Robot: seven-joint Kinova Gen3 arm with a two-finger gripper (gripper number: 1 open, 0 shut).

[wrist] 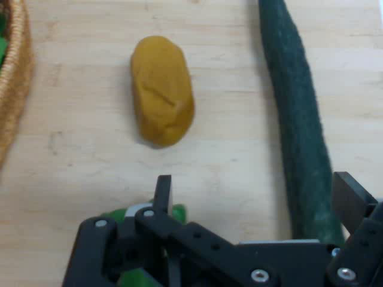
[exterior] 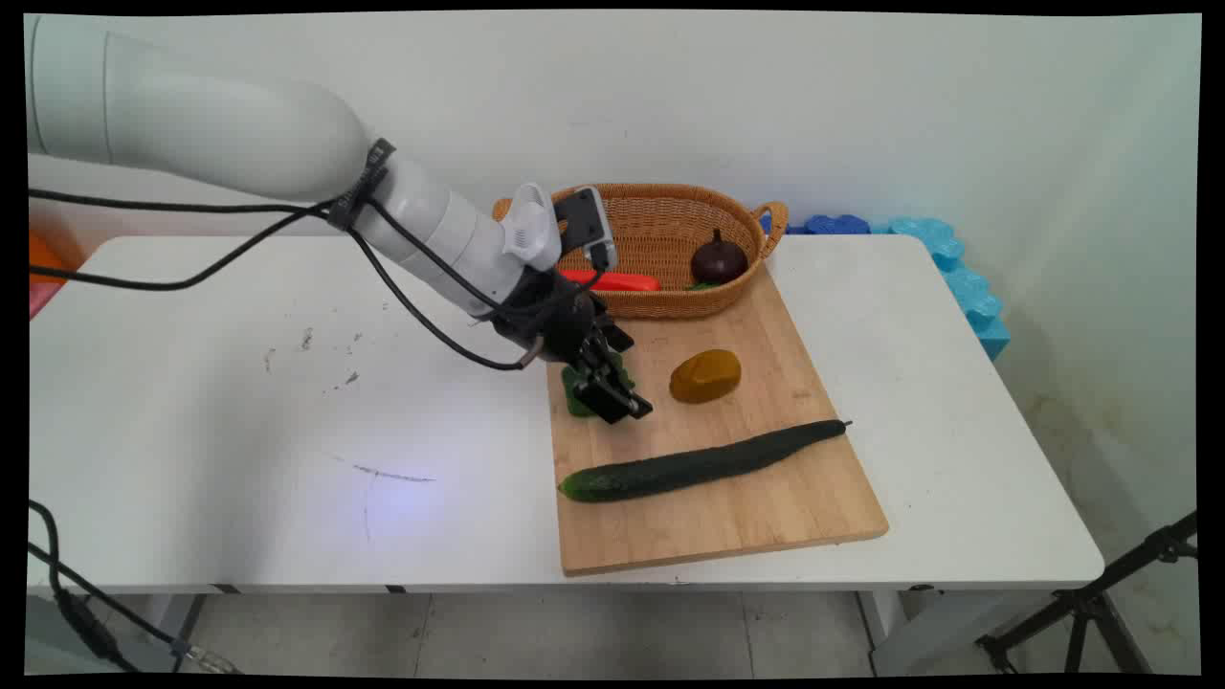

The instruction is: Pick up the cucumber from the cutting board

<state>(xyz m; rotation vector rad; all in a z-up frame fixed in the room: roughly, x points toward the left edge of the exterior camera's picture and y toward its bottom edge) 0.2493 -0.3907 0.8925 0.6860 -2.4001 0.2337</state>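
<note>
The cucumber needs to go in with the other vegetables in the wicker basket (exterior: pixel 672 235), so my gripper next needs to grab the cucumber by its pale green end (exterior: pixel 603 482).
My black gripper (exterior: pixel 622 402) hovers low over the left part of a wooden cutting board (exterior: pixel 766 507), its fingers spread open with nothing between them (wrist: pixel 257 197). A small green vegetable (exterior: pixel 577 394) lies under the gripper's linkage, mostly hidden; only a green patch (wrist: pixel 177 210) shows beside the left finger (wrist: pixel 163 191). Just ahead of the fingers sits a brownish-yellow potato (exterior: pixel 705 375) (wrist: pixel 161 89). A long dark cucumber (exterior: pixel 699 464) (wrist: pixel 299 131) lies across the board, running past the right finger (wrist: pixel 352 197).
A wicker basket (exterior: pixel 660 206) at the board's far end holds a red vegetable (exterior: pixel 622 280) and a dark purple round one (exterior: pixel 720 258). Blue foam blocks (exterior: pixel 957 273) line the table's far right edge. A black tripod (exterior: pixel 1091 603) stands at the lower right.
</note>
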